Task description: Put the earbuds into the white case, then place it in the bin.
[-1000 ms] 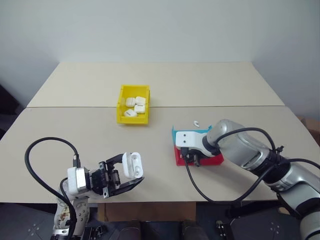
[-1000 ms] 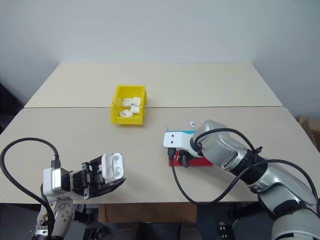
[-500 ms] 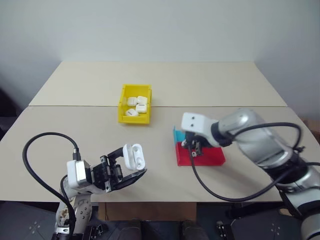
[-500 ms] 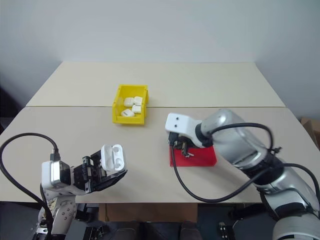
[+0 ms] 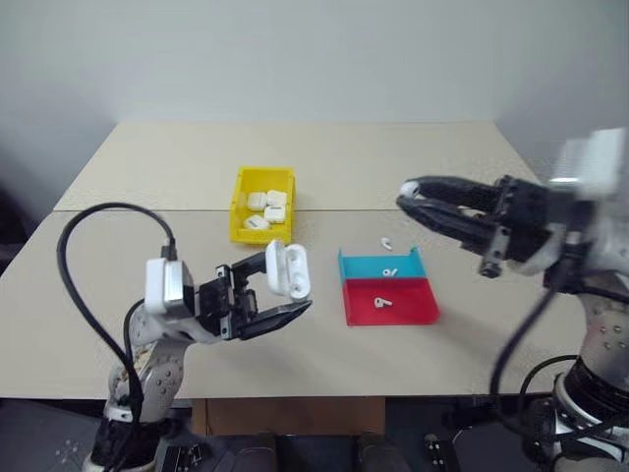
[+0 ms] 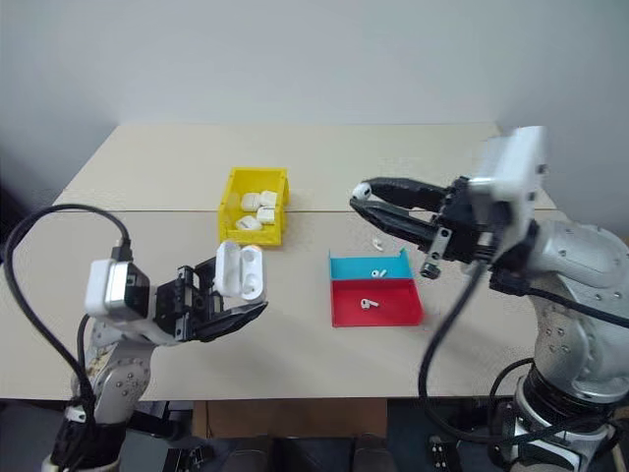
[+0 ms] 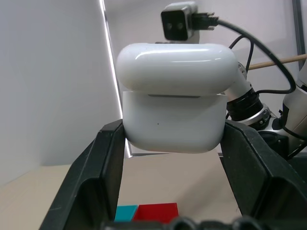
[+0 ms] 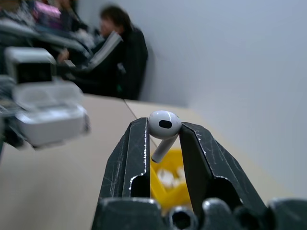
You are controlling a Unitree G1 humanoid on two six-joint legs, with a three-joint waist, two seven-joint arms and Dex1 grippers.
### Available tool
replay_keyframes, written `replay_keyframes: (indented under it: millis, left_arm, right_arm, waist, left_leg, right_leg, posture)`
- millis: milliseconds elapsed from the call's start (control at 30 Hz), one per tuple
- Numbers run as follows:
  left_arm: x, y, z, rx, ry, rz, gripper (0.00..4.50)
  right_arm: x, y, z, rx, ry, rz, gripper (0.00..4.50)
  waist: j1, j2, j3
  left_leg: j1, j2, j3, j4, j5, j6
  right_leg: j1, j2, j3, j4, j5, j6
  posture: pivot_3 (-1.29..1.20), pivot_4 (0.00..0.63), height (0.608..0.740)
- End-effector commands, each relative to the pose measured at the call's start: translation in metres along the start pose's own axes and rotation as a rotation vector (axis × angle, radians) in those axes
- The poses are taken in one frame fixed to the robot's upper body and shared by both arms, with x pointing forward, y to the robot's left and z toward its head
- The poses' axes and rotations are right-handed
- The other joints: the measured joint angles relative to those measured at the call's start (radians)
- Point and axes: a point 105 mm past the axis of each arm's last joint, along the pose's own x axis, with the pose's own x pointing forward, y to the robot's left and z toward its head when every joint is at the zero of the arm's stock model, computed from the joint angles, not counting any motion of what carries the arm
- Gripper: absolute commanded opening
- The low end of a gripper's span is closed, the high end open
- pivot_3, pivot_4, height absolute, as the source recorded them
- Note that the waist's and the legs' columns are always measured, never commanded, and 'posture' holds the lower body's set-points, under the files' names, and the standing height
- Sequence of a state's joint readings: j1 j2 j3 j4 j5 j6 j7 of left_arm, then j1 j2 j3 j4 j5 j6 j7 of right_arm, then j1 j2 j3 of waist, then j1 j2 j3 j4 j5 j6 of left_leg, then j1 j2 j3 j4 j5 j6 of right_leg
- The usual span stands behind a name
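Observation:
My right gripper should keep holding the earbud from here and move about 7 cm across toward the white case (image 8: pixel 50 115) and about 4 cm down before it lets go, since the earbud still hangs short of the case.
My left gripper (image 5: pixel 285 285) is shut on the white case (image 5: pixel 289 270), held upright above the near left of the table with its lid open. In the left wrist view the case (image 7: pixel 175 96) sits between the two black fingers (image 7: pixel 103 177). My right gripper (image 6: pixel 362 194) hangs above the table, pointing left, shut on one earbud (image 8: pixel 164 125) pinched at its tips. Other earbuds lie loose: one on the table (image 5: pixel 386 242), one in the blue tray (image 5: pixel 390 272), one in the red tray (image 5: pixel 381 302). The yellow bin (image 5: pixel 239 211) stands mid-table with several white cases inside.
The blue tray (image 5: pixel 369 264) and red tray (image 5: pixel 408 307) lie one behind the other right of centre, below my right gripper. A seam runs across the table under the bin. In the right wrist view a person in dark clothes (image 8: pixel 120 52) sits in the background.
My right gripper has risen from the trays with an earbud and swung to point left. My left gripper has lifted the open case higher and a little rightward.

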State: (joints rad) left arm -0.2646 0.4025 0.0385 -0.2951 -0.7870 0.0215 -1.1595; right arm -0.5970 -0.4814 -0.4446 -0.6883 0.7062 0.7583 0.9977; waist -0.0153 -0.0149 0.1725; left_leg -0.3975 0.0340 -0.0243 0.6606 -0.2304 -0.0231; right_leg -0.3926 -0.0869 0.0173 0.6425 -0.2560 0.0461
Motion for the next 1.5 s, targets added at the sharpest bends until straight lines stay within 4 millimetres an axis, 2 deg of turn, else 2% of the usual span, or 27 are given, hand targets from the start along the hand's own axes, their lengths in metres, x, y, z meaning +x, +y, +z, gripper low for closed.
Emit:
replay_keyframes:
  millis: [33,267,500,700,1500]
  left_arm:
    - [0.003,0.002,0.002,-0.012,-0.035,-0.027,2.75]
    - [0.007,-0.015,0.005,-0.043,-0.024,-0.05,2.75]
    - [0.013,-0.017,0.005,-0.04,-0.005,-0.051,2.75]
    - [0.016,-0.017,0.007,-0.037,-0.02,-0.045,2.75]
    - [0.019,-0.017,0.007,-0.036,-0.045,-0.047,2.75]
  right_arm:
    - [0.006,0.011,0.019,-0.06,-0.167,0.063,1.07]
    - [0.023,0.021,0.006,-0.025,-0.243,0.188,1.07]
    - [0.039,0.023,-0.016,0.005,-0.248,0.286,1.07]
    - [0.051,0.025,-0.025,-0.029,-0.227,0.331,1.07]
    - [0.056,0.029,-0.045,-0.055,-0.164,0.356,1.07]
  waist:
    - [-0.003,0.0,0.0]
    - [-0.002,0.0,0.0]
    - [0.001,0.0,0.0]
    - [0.0,0.0,0.0]
    - [0.002,0.0,0.0]
  left_leg:
    - [0.001,0.0,0.0,0.0,0.0,0.0]
    - [0.0,0.0,0.0,0.0,0.0,0.001]
    - [0.001,0.0,0.0,0.0,0.0,0.001]
    - [0.001,0.0,0.0,0.0,0.0,0.001]
    - [0.001,0.0,0.0,0.0,0.0,0.0]
  right_leg:
    - [0.001,0.0,0.0,0.0,0.0,0.0]
    - [0.001,0.0,0.0,-0.001,0.0,0.0]
    - [0.001,0.0,0.0,-0.001,0.0,0.0]
    - [0.001,0.0,0.0,-0.001,0.0,0.0]
    - [0.001,0.0,0.0,-0.001,0.0,0.0]
  posture:
    - [0.0,0.15,0.74]
    - [0.0,0.15,0.74]
    - [0.0,0.15,0.74]
    - [0.0,0.15,0.74]
    - [0.0,0.15,0.74]
